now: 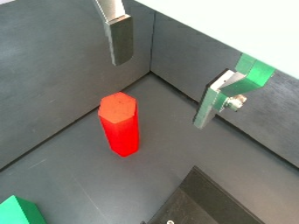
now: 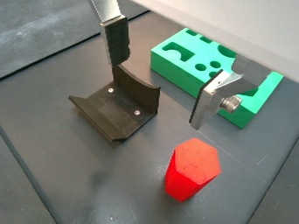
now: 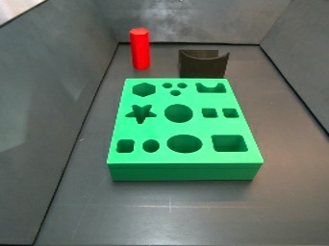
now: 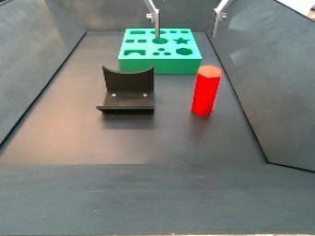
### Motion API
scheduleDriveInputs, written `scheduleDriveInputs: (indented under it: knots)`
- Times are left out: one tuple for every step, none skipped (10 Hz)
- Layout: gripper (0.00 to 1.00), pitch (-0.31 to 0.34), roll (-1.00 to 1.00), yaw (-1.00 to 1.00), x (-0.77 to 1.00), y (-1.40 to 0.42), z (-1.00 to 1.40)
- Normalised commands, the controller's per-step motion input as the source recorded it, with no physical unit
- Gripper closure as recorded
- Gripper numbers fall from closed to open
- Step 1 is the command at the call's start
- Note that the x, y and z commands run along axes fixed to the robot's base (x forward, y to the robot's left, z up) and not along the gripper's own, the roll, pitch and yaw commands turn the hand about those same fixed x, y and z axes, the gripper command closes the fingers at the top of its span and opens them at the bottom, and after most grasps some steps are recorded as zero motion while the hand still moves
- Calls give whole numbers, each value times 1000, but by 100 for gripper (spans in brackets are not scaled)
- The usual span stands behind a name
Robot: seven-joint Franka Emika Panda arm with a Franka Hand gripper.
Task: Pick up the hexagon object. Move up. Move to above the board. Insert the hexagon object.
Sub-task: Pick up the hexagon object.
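Observation:
The red hexagon peg needs to go into the board's hexagon hole. My gripper will take hold of the peg next by its upper end [image 3: 140,34] [image 1: 117,105].
The hexagon object [image 4: 205,90] is a red upright peg standing on the dark floor, also seen in a side view [image 3: 139,48] and in both wrist views [image 1: 119,122] [image 2: 191,171]. The green board [image 3: 180,130] with shaped holes lies flat on the floor [image 4: 160,51] [image 2: 198,66]. My gripper [image 2: 163,79] is open and empty, high above the floor, its fingers [image 1: 121,39] wide apart. The peg stands below and off to one side of the gap, not between the fingers. Only the finger tips show in a side view [image 4: 154,17].
The dark fixture [image 4: 125,90] with a curved notch stands on the floor beside the peg and close to the board [image 3: 202,62] [image 2: 117,107]. Grey walls [image 4: 264,64] slope up around the floor on all sides.

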Motion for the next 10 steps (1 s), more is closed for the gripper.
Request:
scheduleDriveInputs:
  knots:
    - [0,-17,0,0,-6,0,-40]
    - [0,-31,0,-109,-123,0,-197]
    - [0,-69,0,-240,-314,0,-237]
    - [0,-133,0,-326,-397,0,-391]
    - [0,-126,0,-374,-314,0,-371]
    - [0,-166,-47,-357,-223,0,-329]
    - [0,-183,-27,-363,-297,0,-329]
    - [0,-140,0,-329,-266,0,-286]
    - [0,-147,0,-317,-254,0,-277]
    - [0,-159,-3,-300,-186,-6,-297]
